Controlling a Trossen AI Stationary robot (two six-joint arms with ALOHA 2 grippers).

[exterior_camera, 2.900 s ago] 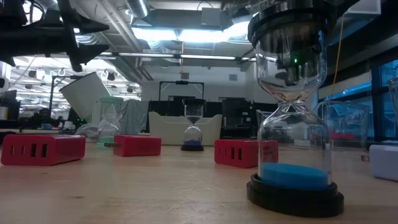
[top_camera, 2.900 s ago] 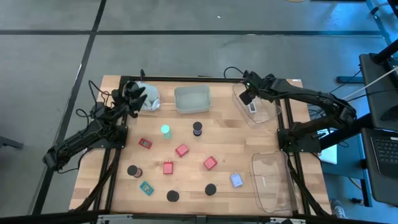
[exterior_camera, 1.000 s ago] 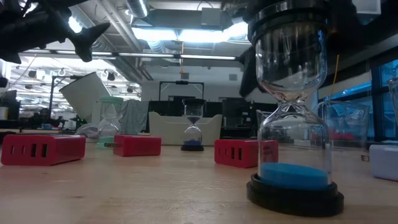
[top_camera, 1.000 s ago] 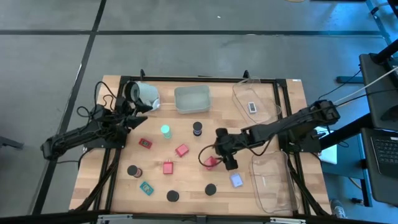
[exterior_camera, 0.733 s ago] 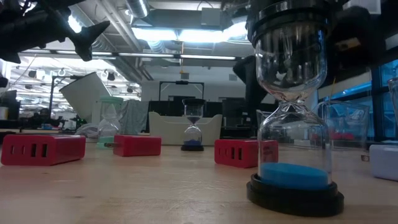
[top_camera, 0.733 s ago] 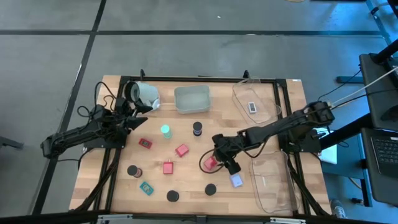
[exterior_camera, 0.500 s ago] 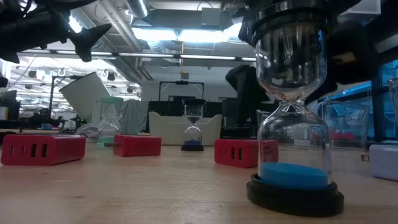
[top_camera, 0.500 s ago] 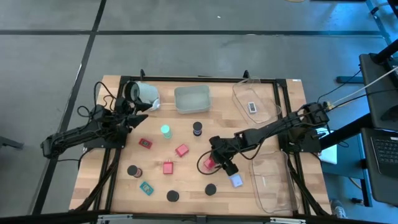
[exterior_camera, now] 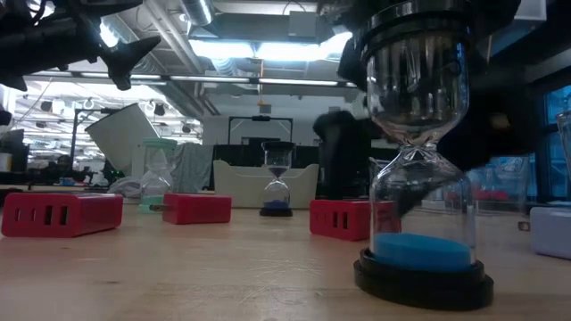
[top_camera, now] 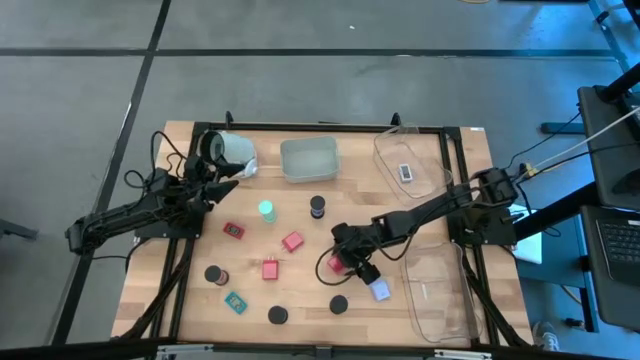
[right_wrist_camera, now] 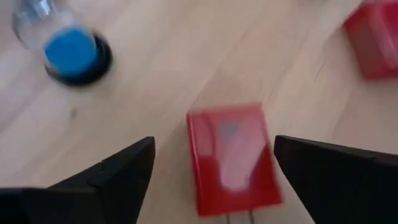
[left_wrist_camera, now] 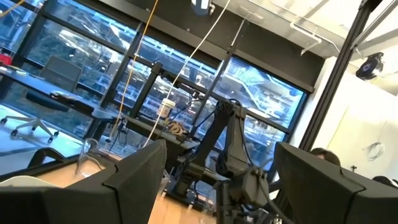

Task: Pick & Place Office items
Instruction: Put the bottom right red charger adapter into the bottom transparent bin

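I should grab the red block by its two long sides with my right gripper, so I can put it away in the clear tray.
My right gripper [top_camera: 347, 263] hangs open and low over a red block [right_wrist_camera: 233, 158] that lies flat on the table right of the middle. In the right wrist view its two fingers [right_wrist_camera: 118, 177] stand on either side of the block, apart from it. Other office items lie loose on the wood: red blocks [top_camera: 292, 241], [top_camera: 271, 268], a green-glowing round one [top_camera: 266, 210], a blue-sand hourglass [exterior_camera: 419, 178], black caps [top_camera: 277, 315], a teal piece [top_camera: 236, 302] and a pale blue piece [top_camera: 380, 290]. My left gripper [top_camera: 215, 185] waits open at the far left, raised off the table.
A white cup [top_camera: 232, 150] lies on its side at the far left. A grey tray [top_camera: 309, 160] stands at the far middle. One clear tray [top_camera: 390, 150] at the far right holds a small item [top_camera: 405, 172]; another clear tray [top_camera: 440, 295] stands at the near right.
My right gripper has come down and gone toward the table's near left, from just beside the red block to right over it. In the low view its dark shape has sunk behind the hourglass. No item has moved.
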